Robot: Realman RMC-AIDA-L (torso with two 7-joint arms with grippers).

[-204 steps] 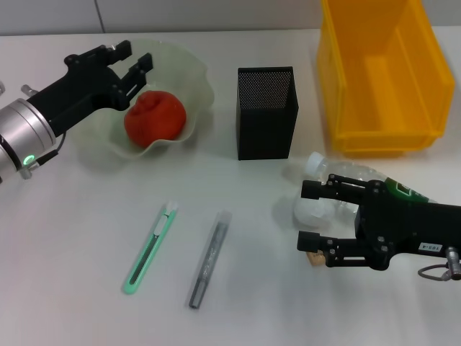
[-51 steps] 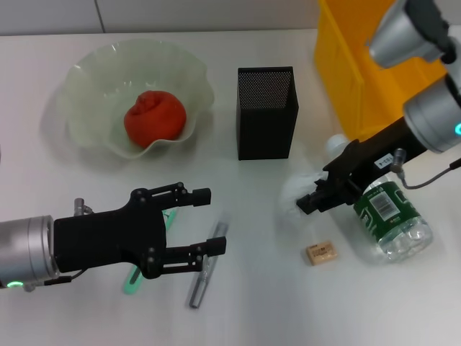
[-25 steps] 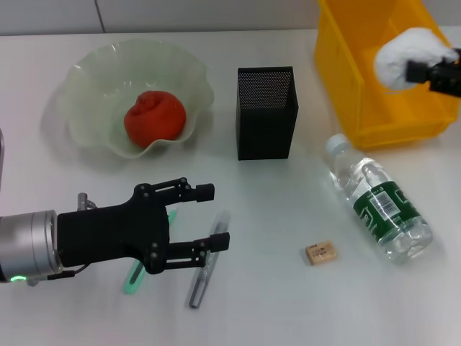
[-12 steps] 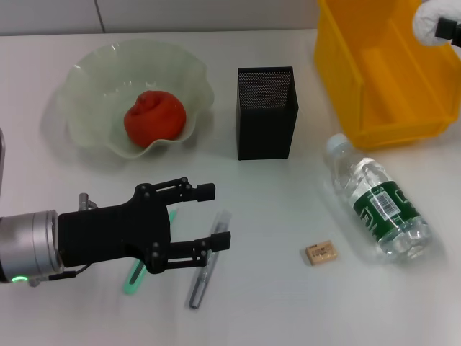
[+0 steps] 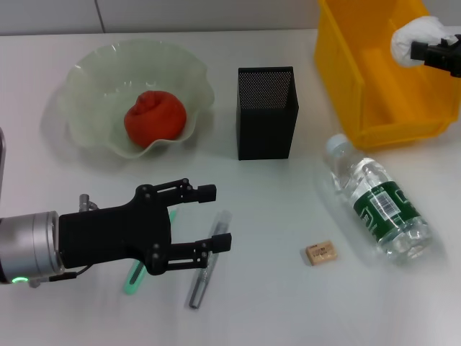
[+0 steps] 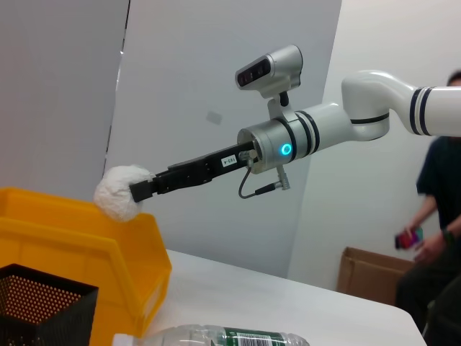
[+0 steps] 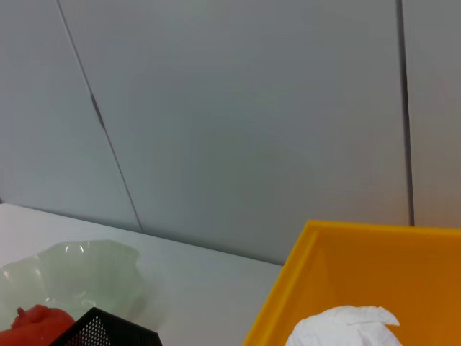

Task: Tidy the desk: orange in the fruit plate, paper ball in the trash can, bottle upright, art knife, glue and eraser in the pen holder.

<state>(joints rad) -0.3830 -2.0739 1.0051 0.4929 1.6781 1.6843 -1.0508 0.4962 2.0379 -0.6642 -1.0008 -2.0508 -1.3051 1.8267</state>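
Note:
The robot's right gripper is ready to open: the paper ball (image 5: 412, 37) hangs over the yellow trash can (image 5: 374, 79), inside the can's rim, so the ball would land in the can.
Over the yellow trash can (image 5: 374, 79), my right gripper (image 5: 426, 49) is shut on the white paper ball (image 5: 412, 37), which hangs above the bin's right side. The left wrist view shows that paper ball (image 6: 120, 192) held clear above the trash can (image 6: 79, 234). My left gripper (image 5: 215, 218) stands open low over the desk (image 5: 288, 310), its fingers above the grey glue (image 5: 205, 272). It covers most of the mint-green art knife (image 5: 132, 280). The orange (image 5: 155, 115) lies in the fruit plate (image 5: 83, 137). The bottle (image 5: 378, 205) lies on its side. The eraser (image 5: 320, 252) sits near it, and the pen holder (image 5: 266, 112) stands mid-desk.
Beyond the desk, the left wrist view shows a person (image 6: 432, 252) and a cardboard box (image 6: 374, 277) at the room's far side. A grey wall runs behind the desk.
My right gripper has brought the paper ball up and across to above the trash can. The left gripper has moved from the fruit plate to above the art knife.

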